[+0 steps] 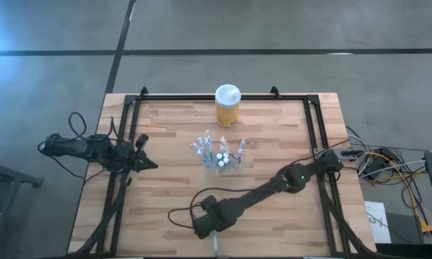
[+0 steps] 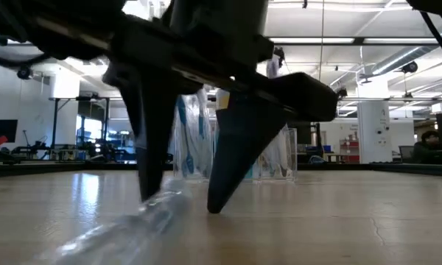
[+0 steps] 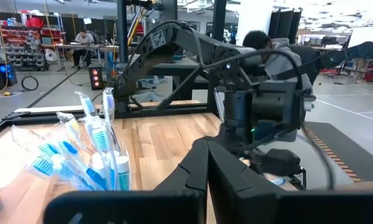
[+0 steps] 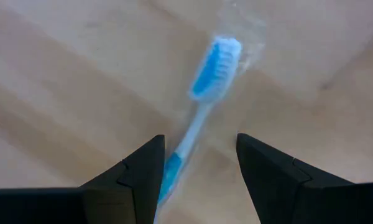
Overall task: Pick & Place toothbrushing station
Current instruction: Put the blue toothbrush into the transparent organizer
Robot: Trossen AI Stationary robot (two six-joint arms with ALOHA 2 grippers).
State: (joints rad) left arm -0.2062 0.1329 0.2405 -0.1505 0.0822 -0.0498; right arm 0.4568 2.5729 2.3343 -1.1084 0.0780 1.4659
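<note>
My right gripper grips the wrapped toothbrush by its handle (image 1: 215, 244) next, to stand it in the toothbrushing station (image 1: 219, 157).
The toothbrushing station (image 1: 219, 157), a see-through holder with several blue-and-white toothbrushes standing in it, rests on its base at the table's middle. It also shows in the left wrist view (image 3: 93, 162) and behind the fingers in the low view (image 2: 276, 158). A toothbrush in a clear wrapper (image 1: 214, 244) lies flat near the table's front edge. My right gripper (image 4: 199, 162) is open and points down over it, with one finger on each side of the handle (image 2: 183, 202). My left gripper (image 1: 153, 165) is shut and level at the table's left, touching nothing. My right gripper straddles the wrapped toothbrush's handle (image 4: 174, 162) from above, fingers pointing down and lying across it. The toothbrush lies flat on the table. One fingertip (image 2: 153, 193) stands right at the wrapper, and I cannot tell whether it touches.
A yellow jar with a white lid (image 1: 227, 105) stands at the far edge, behind the station. Black frame rails (image 1: 126, 144) run along the table's left and right sides. Cables (image 1: 389, 162) lie off the right edge. Bare wood lies left and right of the station.
</note>
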